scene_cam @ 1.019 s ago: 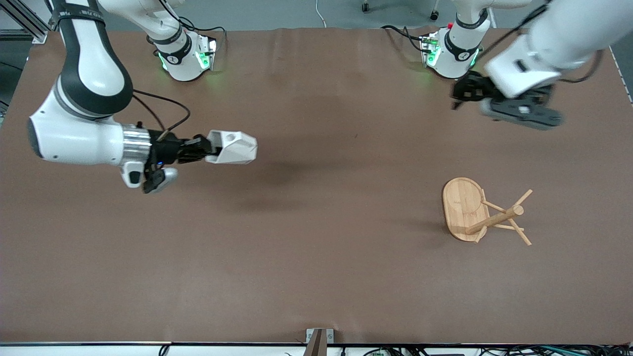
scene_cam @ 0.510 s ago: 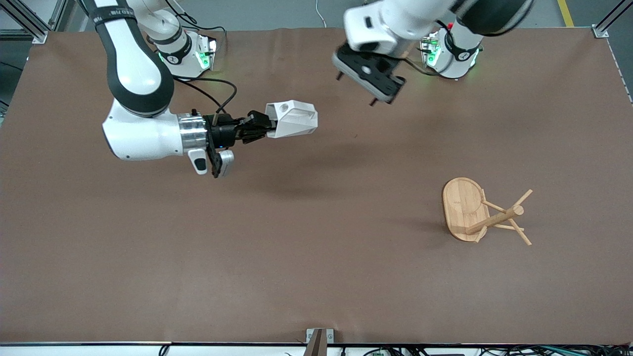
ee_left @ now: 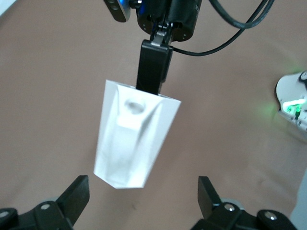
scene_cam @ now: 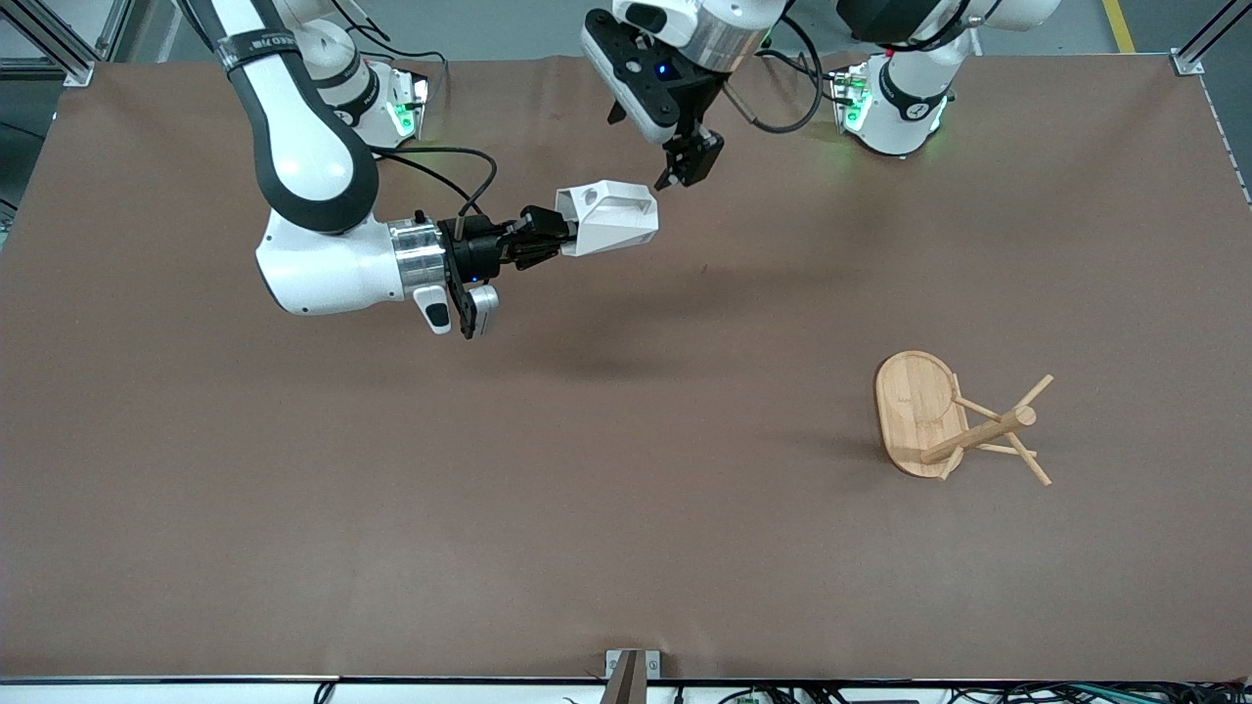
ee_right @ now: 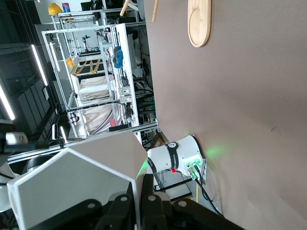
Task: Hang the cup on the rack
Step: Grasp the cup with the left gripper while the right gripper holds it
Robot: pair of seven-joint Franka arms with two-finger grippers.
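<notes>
Next, my left gripper grips the white faceted cup by its narrow bottom end (scene_cam: 643, 219) to hang it on the bamboo rack (scene_cam: 917, 406).
The white faceted cup (scene_cam: 608, 216) is held in the air on its side over the table's middle, round dimple up. My right gripper (scene_cam: 548, 240) is shut on its rim wall; the right wrist view shows the fingers (ee_right: 152, 203) pinching the cup (ee_right: 81, 184). My left gripper (scene_cam: 690, 162) hangs open close above the cup, not touching it. In the left wrist view its fingertips (ee_left: 80, 191) stand wide apart around the cup's bottom end (ee_left: 136, 139). The bamboo rack (scene_cam: 917, 406) stands toward the left arm's end, nearer the front camera.
Both arm bases (scene_cam: 367, 108) stand along the table edge farthest from the front camera. The left arm's base (ee_right: 184, 160) with a green light and the rack's oval base (ee_right: 199, 21) show in the right wrist view. Brown tabletop (scene_cam: 626, 508) lies around.
My right gripper carried the cup toward the table's middle and the arm bases. My left arm swung in from its end of the table and now hangs over the cup.
</notes>
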